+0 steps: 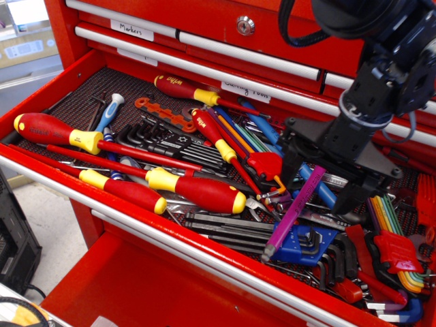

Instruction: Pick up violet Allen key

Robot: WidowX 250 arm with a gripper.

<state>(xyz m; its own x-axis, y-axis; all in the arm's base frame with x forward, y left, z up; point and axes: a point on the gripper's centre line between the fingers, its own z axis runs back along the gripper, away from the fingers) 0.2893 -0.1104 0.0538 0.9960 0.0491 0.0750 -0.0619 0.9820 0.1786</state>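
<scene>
My gripper should take the violet Allen key (289,216) out of the tool drawer next, so it should hold the key by its stem's upper part (312,178).
The violet Allen key (289,216) lies slanted across the tool pile in the open red drawer (170,240), its dark tip towards the drawer's front edge. Its upper end and bend are hidden behind my gripper. My black gripper (319,184) is low over the key's upper part. Its two fingers are spread, the left finger (291,170) on one side of the shaft and the right finger on the other. The jaws are open and hold nothing.
A thick blue hex key (274,137) runs under the gripper, next to the violet one. A rainbow key set in a red holder (390,231) lies at the right and a blue holder (308,244) by the key's tip. Red-and-yellow screwdrivers (194,189) fill the left. Closed drawers (204,41) stand behind.
</scene>
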